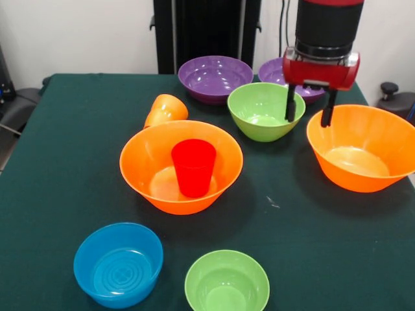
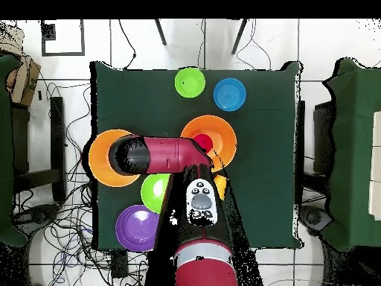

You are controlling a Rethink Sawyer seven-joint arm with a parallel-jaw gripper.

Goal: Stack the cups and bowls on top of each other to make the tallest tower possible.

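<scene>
The large orange bowl's opening point(image 1: 362, 137) is far wider than my open fingers, so my gripper should grab that orange bowl by its thin rim point(image 1: 310, 124) next to the green bowl next.
A red cup point(image 1: 194, 167) stands upright inside a large orange bowl point(image 1: 146, 170) at the table's middle; both also show in the overhead view, cup point(image 2: 202, 141) and bowl point(image 2: 223, 134). An orange cup point(image 1: 166, 109) lies on its side behind that bowl. My gripper point(image 1: 308, 118) hangs open and empty, one finger over the right rim of the medium green bowl point(image 1: 259, 110), the other over the left rim of a second large orange bowl point(image 1: 363, 149). In the overhead view my arm hides the gripper.
Two purple bowls point(image 1: 215, 78) point(image 1: 275, 70) stand at the back near the pedestal. A blue bowl point(image 1: 118, 262) and a small green bowl point(image 1: 227, 283) stand at the front edge. Dark green cloth point(image 1: 58, 162) covers the table.
</scene>
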